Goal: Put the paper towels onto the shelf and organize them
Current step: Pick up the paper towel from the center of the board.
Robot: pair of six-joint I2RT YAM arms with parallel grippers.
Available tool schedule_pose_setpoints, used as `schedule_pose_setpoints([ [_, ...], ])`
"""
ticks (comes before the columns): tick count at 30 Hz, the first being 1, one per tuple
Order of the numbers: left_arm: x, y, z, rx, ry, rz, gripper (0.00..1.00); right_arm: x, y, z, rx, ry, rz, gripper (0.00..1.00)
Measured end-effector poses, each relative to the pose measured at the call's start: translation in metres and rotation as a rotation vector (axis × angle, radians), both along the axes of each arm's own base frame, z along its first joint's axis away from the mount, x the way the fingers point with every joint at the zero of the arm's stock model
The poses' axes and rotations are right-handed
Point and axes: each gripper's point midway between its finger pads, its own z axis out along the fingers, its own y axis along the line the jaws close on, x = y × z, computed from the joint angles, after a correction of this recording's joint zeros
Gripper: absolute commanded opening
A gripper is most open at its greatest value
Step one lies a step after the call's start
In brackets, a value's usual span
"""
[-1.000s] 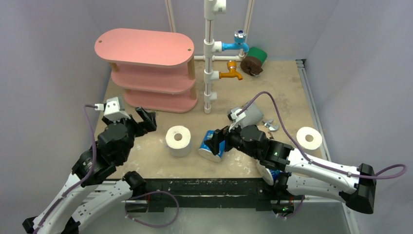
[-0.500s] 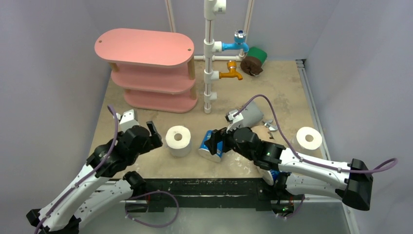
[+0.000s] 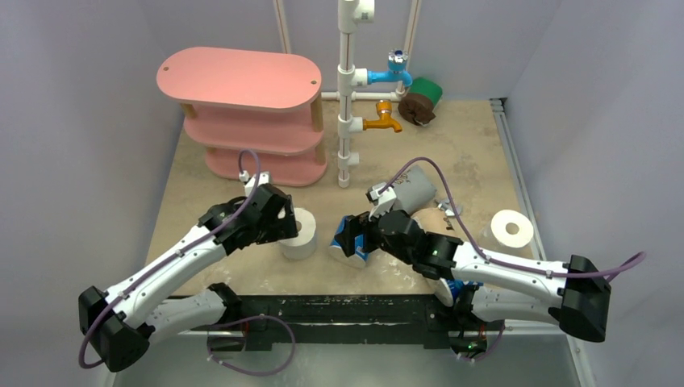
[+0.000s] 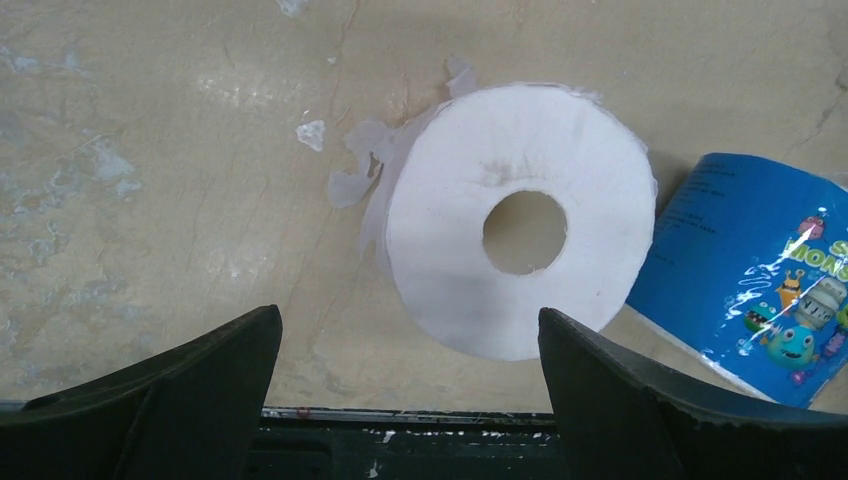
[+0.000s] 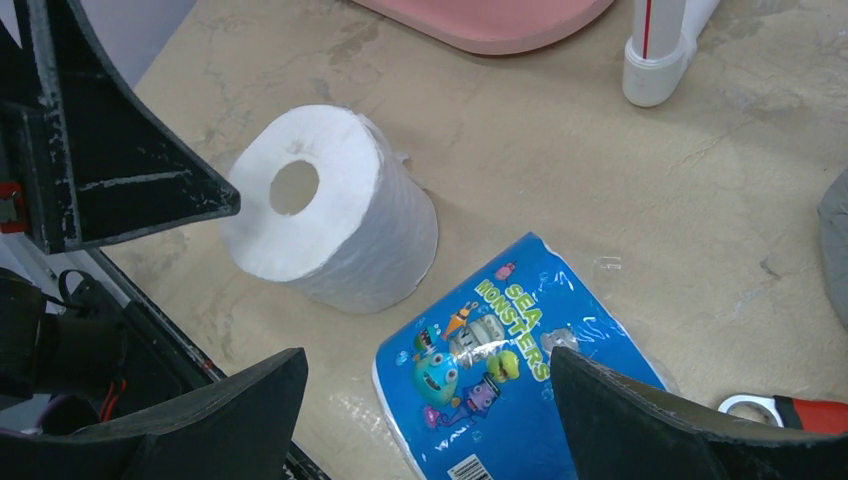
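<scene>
I should grab the roll's side (image 3: 302, 236) beside the core hole with my left gripper, to leave the white paper towel roll's base free to stand on the shelf (image 3: 242, 113).
A bare white paper towel roll (image 3: 303, 239) stands on end near the table's front. My left gripper (image 3: 278, 218) hovers open just over its left side; in the left wrist view the roll (image 4: 520, 220) lies ahead of the wide-open gripper (image 4: 407, 320). A blue printed roll (image 3: 347, 242) lies tilted beside it, under my open right gripper (image 3: 356, 232). The right wrist view shows that roll (image 5: 510, 370) between the spread gripper (image 5: 428, 360) fingers, untouched. The pink shelf (image 3: 242, 113) stands at the back left, with no rolls seen on it.
A grey roll (image 3: 415, 193) lies behind my right arm, another white roll (image 3: 513, 229) at the right. Green (image 3: 429, 90) and brown (image 3: 415, 108) rolls sit at the back. A white pipe frame (image 3: 347, 97) stands beside the shelf. A red-handled wrench (image 5: 800, 412) lies near the blue roll.
My left arm has swung from the table's left side to the right, until its open gripper is over the white roll. The right gripper edged slightly left over the blue roll.
</scene>
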Motion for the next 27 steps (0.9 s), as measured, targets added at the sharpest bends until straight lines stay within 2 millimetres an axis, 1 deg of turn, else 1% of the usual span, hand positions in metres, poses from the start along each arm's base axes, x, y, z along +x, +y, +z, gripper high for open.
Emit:
schedule_pose_setpoints([
  [5,0.013,-0.010,-0.004,-0.022,0.043,0.015,0.94,0.000,0.001,-0.002,-0.004,0.003,0.000,0.93],
  [9,0.015,-0.011,-0.008,-0.036,0.068,0.024,0.88,0.002,0.003,0.002,0.014,-0.007,0.000,0.93],
  [14,0.021,-0.009,-0.011,-0.051,0.078,0.052,0.81,0.002,0.004,0.002,0.014,-0.008,0.000,0.93],
  [22,0.025,-0.009,-0.022,-0.048,0.110,0.065,0.79,0.002,0.004,0.003,0.014,-0.010,0.001,0.93],
  [27,0.027,-0.009,-0.031,-0.027,0.138,0.072,0.76,0.002,0.003,0.003,0.015,-0.010,0.001,0.93],
])
